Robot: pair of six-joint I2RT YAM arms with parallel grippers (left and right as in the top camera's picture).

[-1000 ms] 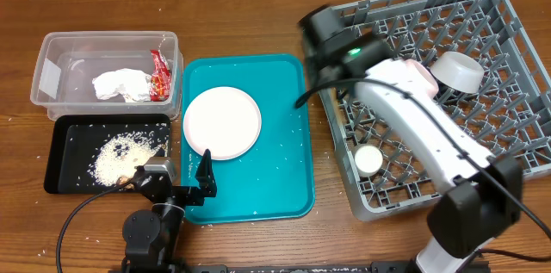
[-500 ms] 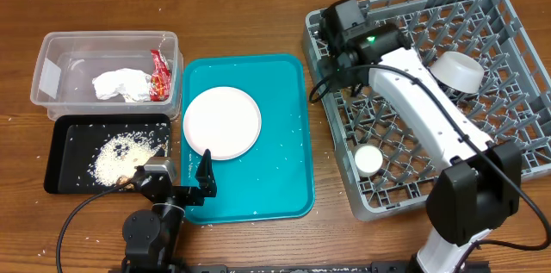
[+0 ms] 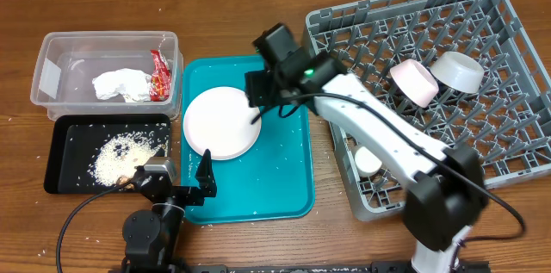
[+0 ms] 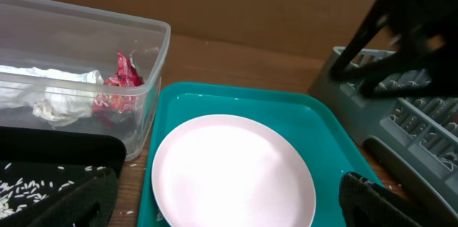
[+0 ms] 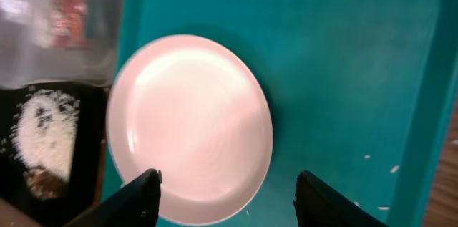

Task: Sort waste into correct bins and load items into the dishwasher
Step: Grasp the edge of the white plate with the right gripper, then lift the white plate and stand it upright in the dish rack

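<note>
I next need to grab the pale plate's rim on the rack-facing side with my right gripper, so the plate's far rim stays free for loading it upright.
A pale round plate (image 3: 222, 122) (image 5: 189, 123) (image 4: 232, 173) lies on the teal tray (image 3: 284, 178). My right gripper (image 3: 257, 108) (image 5: 227, 184) hovers open over the plate's right side, holding nothing. My left gripper (image 3: 176, 189) (image 4: 225, 209) rests open at the tray's near edge, facing the plate. In the grey dish rack (image 3: 482, 66) are a pink bowl (image 3: 413, 81), a greyish-white bowl (image 3: 456, 71) and a small white cup (image 3: 368, 161). The clear tub (image 3: 52, 58) holds a white napkin (image 3: 120, 83) and a red wrapper (image 3: 159, 75). Rice (image 3: 120, 157) lies in the black tray (image 3: 69, 139).
A few stray rice grains dot the teal tray (image 5: 358, 55). The tub and black tray sit just left of it, the rack (image 4: 422, 127) just right. My right arm (image 3: 379, 131) stretches across the rack's near-left corner, partly covering the cup.
My right arm swung left from the rack to above the plate, and its jaws went from shut to open. The pink bowl now shows uncovered in the rack. The left arm stayed still.
</note>
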